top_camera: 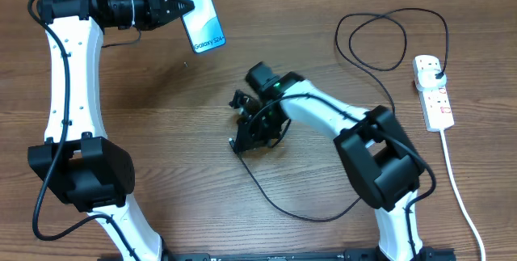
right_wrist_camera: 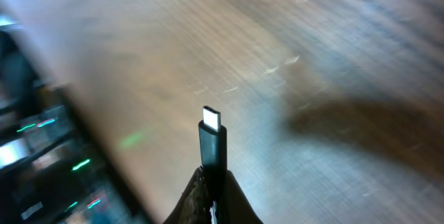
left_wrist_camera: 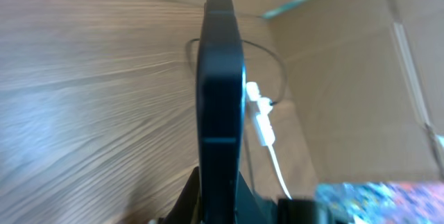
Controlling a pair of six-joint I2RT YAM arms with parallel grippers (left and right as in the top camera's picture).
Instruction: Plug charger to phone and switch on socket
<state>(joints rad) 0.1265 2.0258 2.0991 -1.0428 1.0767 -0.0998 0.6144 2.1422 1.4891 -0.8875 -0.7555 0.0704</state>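
The charger's connector, above bare wood, would fall to the table if my right gripper opened now. I should raise my right gripper about 8 cm and move it about 3 cm to the right first, then open it.
The phone is lifted off the table at the top left, screen up, with my left gripper shut on its left side. In the left wrist view the phone stands edge-on between the closed fingers of the left gripper. At the table's middle, my right gripper is shut on the charger near its connector. The connector tip sticks out above the right gripper. The black cable loops to a plug seated in the white socket at the right.
The socket's thick white cord runs down the right side to the front edge. A cable loop lies at the back right. A cardboard wall stands behind the table, with the socket before it.
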